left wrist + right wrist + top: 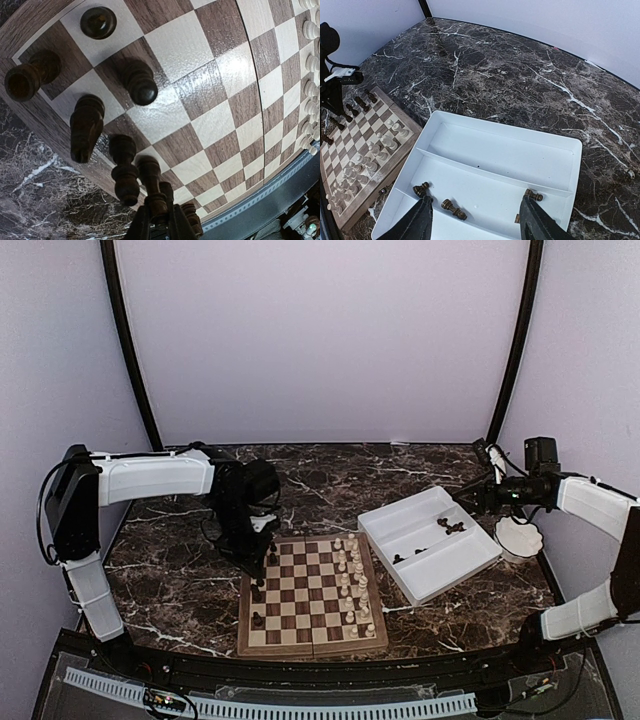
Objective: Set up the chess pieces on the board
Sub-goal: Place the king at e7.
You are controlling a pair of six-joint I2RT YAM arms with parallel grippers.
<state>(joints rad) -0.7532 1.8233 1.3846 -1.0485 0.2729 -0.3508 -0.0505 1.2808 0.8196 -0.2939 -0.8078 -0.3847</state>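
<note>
My left gripper opens next, since the dark piece is upright over its flat square and would stand on the board's edge row.
The board (pixel 312 644) lies at the table's near centre. Cream-white pieces stand along its right side, and a few dark chess pieces (pixel 258 619) stand on its left side. In the left wrist view, several dark pieces (pixel 140 84) stand along the board (pixel 215 120) edge. My left gripper (pixel 159 220) is shut on the top of one dark piece (pixel 152 185) that stands on the board. My right gripper (pixel 477 222) is wide open above the white tray (pixel 502 165). Several dark pieces (pixel 452 209) lie in the tray's middle compartment.
The white divided tray (pixel 470 558) sits right of the board, its far compartment bare. A small white shell-shaped dish (pixel 520 537) lies at the tray's right. Cream pieces (pixel 380 145) fill the board side nearest the tray. Curved walls enclose the marble table.
</note>
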